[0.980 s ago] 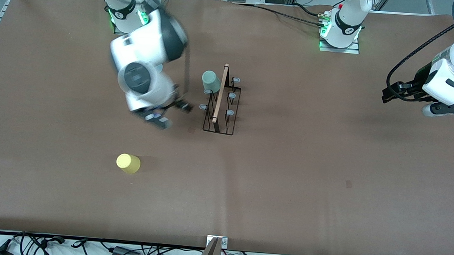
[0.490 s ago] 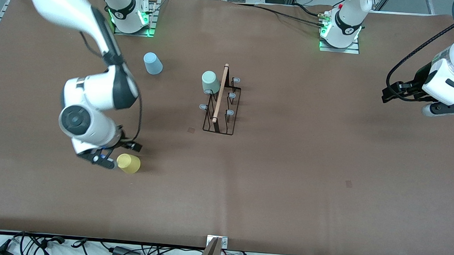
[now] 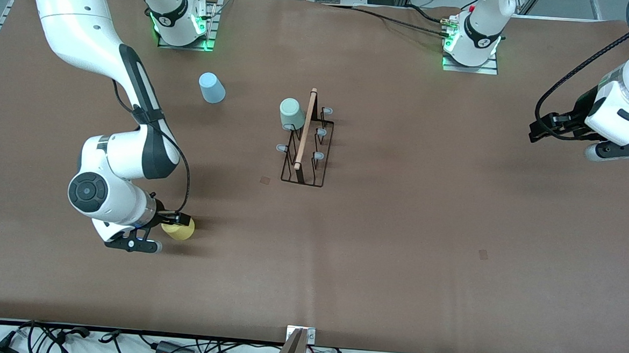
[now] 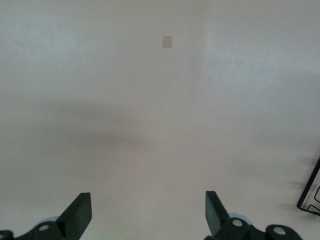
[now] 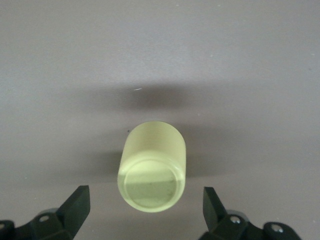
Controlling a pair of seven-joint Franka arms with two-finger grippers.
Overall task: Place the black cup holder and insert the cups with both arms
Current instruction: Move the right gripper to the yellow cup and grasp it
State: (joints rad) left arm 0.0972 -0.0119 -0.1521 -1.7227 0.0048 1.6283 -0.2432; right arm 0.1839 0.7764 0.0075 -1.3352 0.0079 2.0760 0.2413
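Note:
My right gripper should take hold of the yellow cup's side point(image 3: 182, 230), so that it can then hang the yellow cup on a free peg of the black cup holder point(image 3: 304, 160).
The black cup holder point(image 3: 304, 160) stands mid-table, and its corner shows in the left wrist view point(image 4: 310, 196). A mint cup point(image 3: 291, 113) sits upturned on one of its pegs. A light blue cup point(image 3: 211, 87) stands upside down near the right arm's base. The yellow cup point(image 3: 182, 230) stands upside down nearer the front camera. My right gripper point(image 3: 155, 236) is low beside it. In the right wrist view the open right gripper point(image 5: 145, 202) has a finger on each side of the yellow cup point(image 5: 152, 172), not touching. My left gripper point(image 3: 548, 127) waits open point(image 4: 146, 210) over the left arm's end.
Small tape marks lie on the brown table, one point(image 3: 265, 180) near the holder and one point(image 3: 483, 254) toward the left arm's end. Cables point(image 3: 69, 338) run along the table's front edge. The arm bases point(image 3: 180, 24) stand along the edge farthest from the front camera.
My right arm swung from beside the cup holder toward the front camera and came down at the yellow cup. The light blue cup came into view. The left arm has not moved.

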